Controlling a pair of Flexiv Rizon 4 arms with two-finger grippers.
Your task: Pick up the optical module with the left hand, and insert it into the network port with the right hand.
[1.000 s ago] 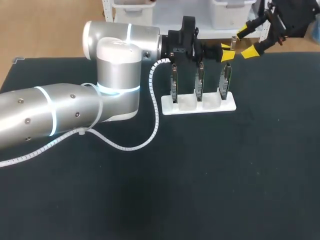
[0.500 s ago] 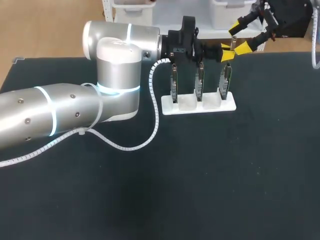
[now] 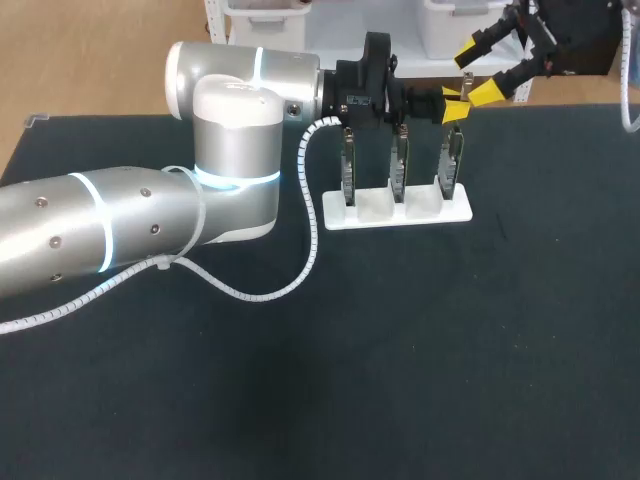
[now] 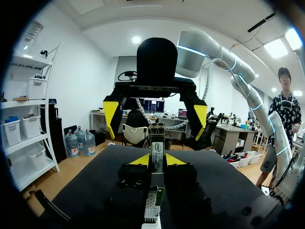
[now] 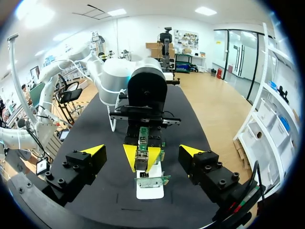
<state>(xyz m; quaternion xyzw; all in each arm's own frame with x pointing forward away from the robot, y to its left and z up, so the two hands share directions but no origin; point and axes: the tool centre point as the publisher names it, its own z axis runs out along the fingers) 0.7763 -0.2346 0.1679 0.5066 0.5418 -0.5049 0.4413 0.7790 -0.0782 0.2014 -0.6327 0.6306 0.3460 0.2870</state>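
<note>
My right gripper needs to grab the module next by its bare protruding end [image 3: 467, 80] [image 5: 141, 164] to insert it, because the yellow fingers of my left gripper cover the module's sides.
The optical module [image 4: 157, 153], a slim metal piece with a green board, stands upright between the yellow tips of my left gripper [image 4: 157, 160], which is shut on it. In the head view the left gripper [image 3: 453, 104] hangs above the right end of the white rack [image 3: 397, 212] with its three upright network port cards [image 3: 399, 160]. My right gripper [image 3: 478, 72] is a little beyond it at the far right and faces it with its fingers wide open. From the right wrist, the module [image 5: 141, 151] lies ahead of the right gripper [image 5: 143, 150], between its spread fingers and touching neither.
The left arm's grey body [image 3: 230, 150] and its white coiled cable [image 3: 300, 250] cover the table's left half. The black tabletop [image 3: 420, 350] stretches out in front of the rack.
My right gripper has moved a little up and toward the table's far edge, still open. The left arm and the module have stayed where they were.
</note>
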